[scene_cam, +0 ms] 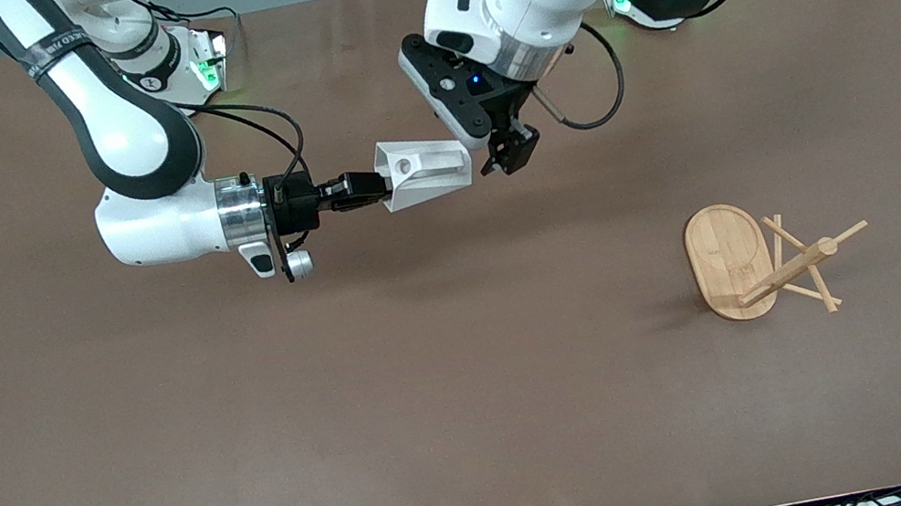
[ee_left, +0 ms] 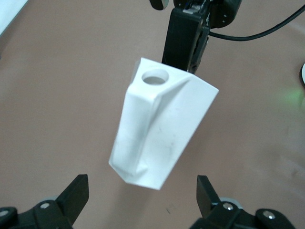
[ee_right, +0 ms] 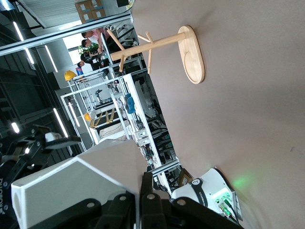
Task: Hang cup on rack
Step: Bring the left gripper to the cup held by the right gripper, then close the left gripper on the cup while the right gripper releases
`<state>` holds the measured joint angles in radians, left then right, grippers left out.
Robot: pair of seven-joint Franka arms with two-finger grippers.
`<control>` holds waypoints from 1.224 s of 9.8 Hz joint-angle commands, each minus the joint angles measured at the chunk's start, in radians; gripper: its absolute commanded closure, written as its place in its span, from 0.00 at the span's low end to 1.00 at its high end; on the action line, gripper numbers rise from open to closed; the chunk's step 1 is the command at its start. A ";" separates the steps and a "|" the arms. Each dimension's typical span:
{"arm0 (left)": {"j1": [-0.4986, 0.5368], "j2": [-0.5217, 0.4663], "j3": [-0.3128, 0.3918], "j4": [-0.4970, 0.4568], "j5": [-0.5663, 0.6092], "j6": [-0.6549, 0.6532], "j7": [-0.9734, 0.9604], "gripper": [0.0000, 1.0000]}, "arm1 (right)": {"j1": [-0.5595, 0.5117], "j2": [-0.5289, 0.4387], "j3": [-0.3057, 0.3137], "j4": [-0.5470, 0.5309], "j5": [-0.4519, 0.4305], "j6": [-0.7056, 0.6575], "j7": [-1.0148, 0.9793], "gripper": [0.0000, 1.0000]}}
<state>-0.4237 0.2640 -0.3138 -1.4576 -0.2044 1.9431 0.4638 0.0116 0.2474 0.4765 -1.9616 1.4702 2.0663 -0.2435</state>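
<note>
My left gripper grabs the cup by its base end point(scene_cam: 456, 165) next, to keep the white faceted cup's handle hole point(scene_cam: 404, 166) free for the rack.
The white faceted cup point(scene_cam: 425, 170) hangs on its side in the air over the middle of the table. My right gripper point(scene_cam: 371, 188) is shut on its rim wall, which is pinched between the fingers point(ee_right: 164, 205). In the left wrist view the cup point(ee_left: 162, 138) shows its handle hole on top and its base end pointing at my left gripper point(ee_left: 143, 195). My left gripper point(scene_cam: 512, 153) is open just off that base end and touches nothing. The bamboo rack point(scene_cam: 749, 261) stands upright toward the left arm's end of the table, nearer the front camera, and its pegs are bare.
The brown table top point(scene_cam: 257, 417) spreads wide around the rack. A black cable point(scene_cam: 607, 91) loops off the left wrist. The rack point(ee_right: 157, 45) also shows in the right wrist view, far from the cup point(ee_right: 71, 186).
</note>
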 commanded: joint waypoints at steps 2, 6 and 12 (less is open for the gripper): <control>-0.020 0.052 -0.008 0.029 0.020 0.031 0.094 0.00 | -0.008 -0.065 0.013 -0.054 0.039 0.000 -0.016 1.00; -0.020 0.083 -0.013 0.026 0.022 0.028 0.220 0.00 | -0.008 -0.079 0.013 -0.060 0.039 0.000 -0.016 0.99; -0.021 0.089 -0.030 0.005 0.017 0.017 0.219 0.55 | -0.008 -0.086 0.013 -0.062 0.039 0.000 -0.014 0.99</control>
<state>-0.4437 0.3318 -0.3386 -1.4369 -0.2032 1.9651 0.6745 0.0122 0.2073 0.4816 -1.9872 1.4711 2.0695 -0.2439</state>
